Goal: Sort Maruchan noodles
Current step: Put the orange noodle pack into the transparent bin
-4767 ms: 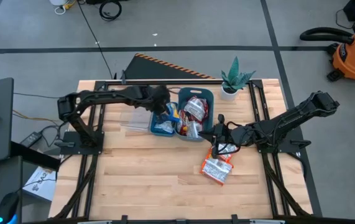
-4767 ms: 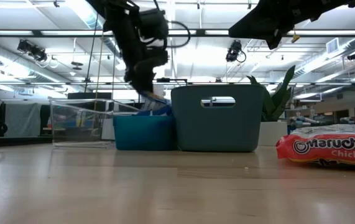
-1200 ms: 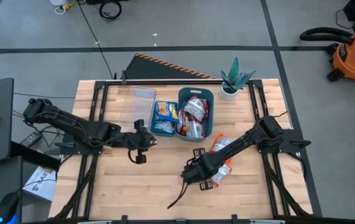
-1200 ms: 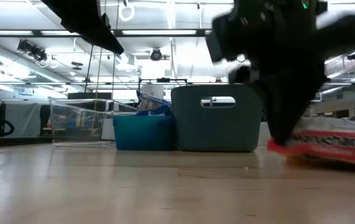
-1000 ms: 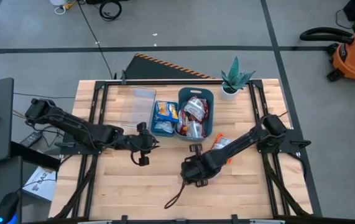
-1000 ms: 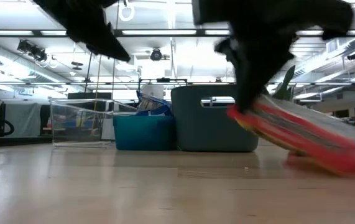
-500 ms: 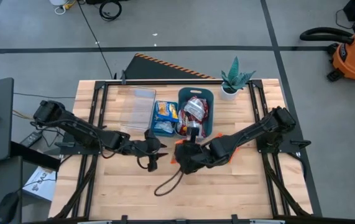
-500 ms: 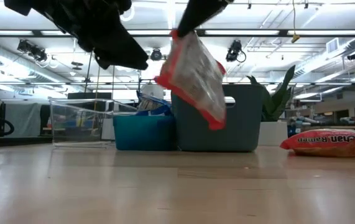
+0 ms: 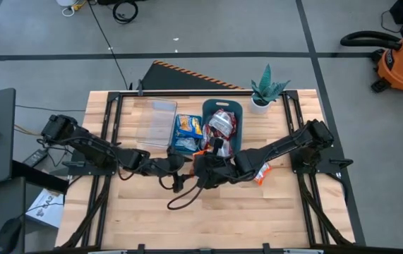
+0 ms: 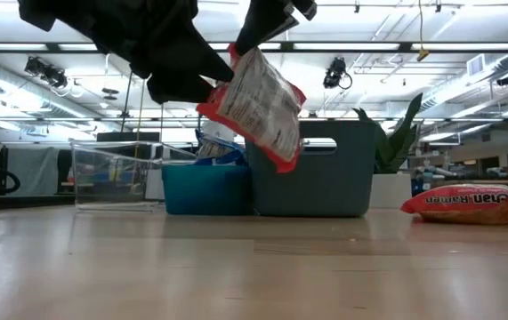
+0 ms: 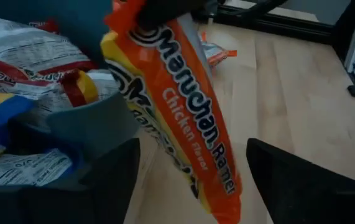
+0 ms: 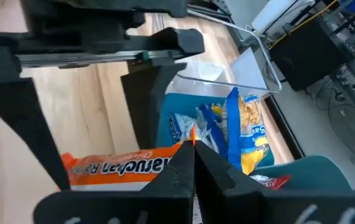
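Observation:
The robot's left gripper will next grab the orange chicken packet by its end with the word Ramen (image 11: 225, 179), so that the packet can be sorted into the clear bin.
An orange Maruchan chicken ramen packet (image 10: 255, 105) hangs in the air over the table's middle, just in front of the bins. My right gripper (image 12: 193, 152) is shut on its upper end. My left gripper (image 11: 193, 144) is open. Its two fingers (image 11: 112, 180) stand on either side of the packet's lower half (image 11: 189, 124), and I see no touch. In the high view both grippers meet at the middle, the left (image 9: 181, 175) and the right (image 9: 200, 164). A second orange packet (image 9: 261, 171) lies flat on the table to the right. My right gripper pinches the packet's sealed end edge (image 12: 182, 148) between its two shut fingers. The fingers come from above, slanting down (image 10: 252, 44). The packet hangs below them, tilted, its printed face toward the left gripper, lifted clear of the table.
Three bins stand side by side at the table's far middle: a clear one (image 9: 153, 121), a small blue one (image 9: 185, 134) with yellow-and-blue packets, and a teal one (image 9: 222, 127) with red-and-white packets. A potted plant (image 9: 266, 90) stands at the far right. A black cable (image 9: 181, 199) loops below the grippers.
My right gripper has lifted the orange packet off the table and carried it up and toward the table's left, to the middle in front of the bins. The packet now hangs tilted in the air. My left gripper has moved to the right, up to the packet.

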Robot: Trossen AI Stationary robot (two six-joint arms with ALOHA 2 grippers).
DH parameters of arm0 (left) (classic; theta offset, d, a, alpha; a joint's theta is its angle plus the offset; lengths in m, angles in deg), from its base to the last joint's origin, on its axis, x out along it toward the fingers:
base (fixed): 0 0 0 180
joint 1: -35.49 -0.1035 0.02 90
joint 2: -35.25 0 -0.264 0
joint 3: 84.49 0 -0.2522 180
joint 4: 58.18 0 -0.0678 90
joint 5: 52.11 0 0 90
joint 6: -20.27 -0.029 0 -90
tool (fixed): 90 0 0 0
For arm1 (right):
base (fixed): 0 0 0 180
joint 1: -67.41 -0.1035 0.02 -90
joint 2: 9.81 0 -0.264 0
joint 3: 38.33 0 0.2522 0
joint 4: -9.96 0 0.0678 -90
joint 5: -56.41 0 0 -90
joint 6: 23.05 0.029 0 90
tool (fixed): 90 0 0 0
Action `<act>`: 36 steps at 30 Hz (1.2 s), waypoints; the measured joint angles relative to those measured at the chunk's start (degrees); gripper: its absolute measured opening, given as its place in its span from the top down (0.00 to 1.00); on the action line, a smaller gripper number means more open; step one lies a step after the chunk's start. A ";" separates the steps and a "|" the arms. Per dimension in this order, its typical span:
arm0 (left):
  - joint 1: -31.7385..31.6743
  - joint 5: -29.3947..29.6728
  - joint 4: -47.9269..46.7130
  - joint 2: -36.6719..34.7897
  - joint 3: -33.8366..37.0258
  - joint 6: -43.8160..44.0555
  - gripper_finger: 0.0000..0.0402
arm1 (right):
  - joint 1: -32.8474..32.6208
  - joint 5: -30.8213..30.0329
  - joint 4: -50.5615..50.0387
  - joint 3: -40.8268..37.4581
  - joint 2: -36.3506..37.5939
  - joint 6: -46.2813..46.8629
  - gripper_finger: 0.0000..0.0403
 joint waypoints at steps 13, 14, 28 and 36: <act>-3.66 0.69 0.50 0.55 0.00 4.11 0.27 | -0.01 -1.79 6.31 -0.01 0.00 -1.44 0.98; -3.73 0.68 0.52 0.55 0.00 3.43 0.27 | -0.01 -1.79 6.55 -0.02 0.00 -1.65 0.98; -3.74 0.81 -0.01 0.55 -0.02 -0.58 0.51 | -1.24 -1.45 8.14 -0.04 0.00 -3.09 0.97; -3.72 -1.57 -0.17 0.55 -0.02 -1.41 0.65 | -1.27 1.44 8.47 -0.04 0.00 -4.41 0.97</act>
